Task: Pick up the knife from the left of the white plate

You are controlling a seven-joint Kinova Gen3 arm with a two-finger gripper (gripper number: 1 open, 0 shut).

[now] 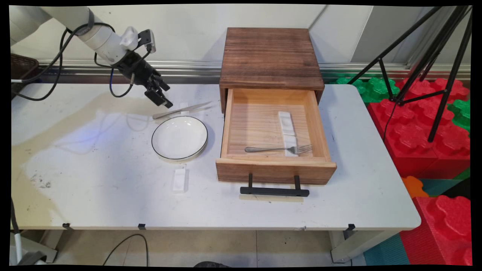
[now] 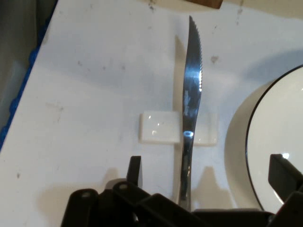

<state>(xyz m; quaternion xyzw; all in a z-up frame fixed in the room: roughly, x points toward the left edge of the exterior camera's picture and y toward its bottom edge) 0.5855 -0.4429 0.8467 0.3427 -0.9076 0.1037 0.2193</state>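
Observation:
My gripper grips the table knife by its handle next to move the knife into the drawer beside the fork.
A steel knife lies on the white table behind a white black-rimmed plate, its blade propped on a small white rest. My gripper hovers just above the knife's handle end, open and holding nothing. In the hand view the knife runs straight up from between my fingers, crossing the white rest. Its handle sits in the gap, apart from both fingers. The plate's rim curves past on the right.
A wooden cabinet stands at the back, its drawer pulled open. Inside lie a fork and a long white rest. Another white rest lies in front of the plate. A black tripod and foam blocks stand to the right.

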